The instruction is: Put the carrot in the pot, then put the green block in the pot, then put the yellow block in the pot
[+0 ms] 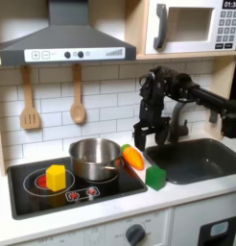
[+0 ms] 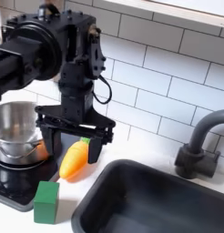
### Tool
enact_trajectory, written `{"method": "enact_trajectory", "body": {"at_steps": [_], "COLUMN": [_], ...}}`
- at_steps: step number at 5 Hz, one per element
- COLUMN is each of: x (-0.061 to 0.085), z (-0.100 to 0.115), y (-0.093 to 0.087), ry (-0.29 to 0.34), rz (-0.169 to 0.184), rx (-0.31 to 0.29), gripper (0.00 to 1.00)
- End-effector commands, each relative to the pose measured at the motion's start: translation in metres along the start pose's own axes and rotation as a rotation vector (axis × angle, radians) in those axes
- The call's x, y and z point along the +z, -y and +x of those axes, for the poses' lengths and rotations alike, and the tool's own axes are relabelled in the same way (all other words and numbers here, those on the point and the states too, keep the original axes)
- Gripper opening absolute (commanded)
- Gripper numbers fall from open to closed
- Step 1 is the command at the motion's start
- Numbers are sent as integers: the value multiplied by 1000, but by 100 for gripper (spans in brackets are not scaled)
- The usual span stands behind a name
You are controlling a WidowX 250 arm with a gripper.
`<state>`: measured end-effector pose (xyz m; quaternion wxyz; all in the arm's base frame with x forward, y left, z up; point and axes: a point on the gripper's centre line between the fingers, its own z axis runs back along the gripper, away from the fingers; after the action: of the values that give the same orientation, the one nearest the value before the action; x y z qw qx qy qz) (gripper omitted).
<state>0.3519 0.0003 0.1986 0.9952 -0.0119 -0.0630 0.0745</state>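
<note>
My gripper grabs the carrot by its orange body (image 1: 134, 158) next, to put the carrot in the steel pot (image 1: 94, 159).
The orange carrot (image 1: 133, 157) (image 2: 74, 160) lies to the right of the steel pot (image 1: 94, 159) (image 2: 12, 127) in both exterior views, its green tip toward the wall. My gripper (image 1: 145, 141) (image 2: 76, 144) hangs open just above the carrot, one finger on either side of it and not touching it. The green block (image 1: 155, 177) (image 2: 45, 202) sits on the counter in front of the carrot. On the stove's left burner in the first exterior view rests the yellow block (image 1: 56, 177).
A black stovetop (image 1: 34, 198) carries the pot. A dark sink (image 1: 201, 159) (image 2: 150, 202) with a grey faucet (image 2: 199, 146) lies to the right in both exterior views. Two wooden utensils (image 1: 78, 94) hang on the tiled wall under the range hood.
</note>
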Motion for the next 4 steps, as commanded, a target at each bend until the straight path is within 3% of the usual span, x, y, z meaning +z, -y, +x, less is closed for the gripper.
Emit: {"method": "enact_trajectory", "body": {"at_steps": [1,2,4], "x": [-13,-22,-31], "z": [13,18,20], "y": [-2,-10,-9], "ry": [-33,-54,-69], "rz": [-8,15,8], "rx": [11,16,9], "gripper": [100,100,100]}}
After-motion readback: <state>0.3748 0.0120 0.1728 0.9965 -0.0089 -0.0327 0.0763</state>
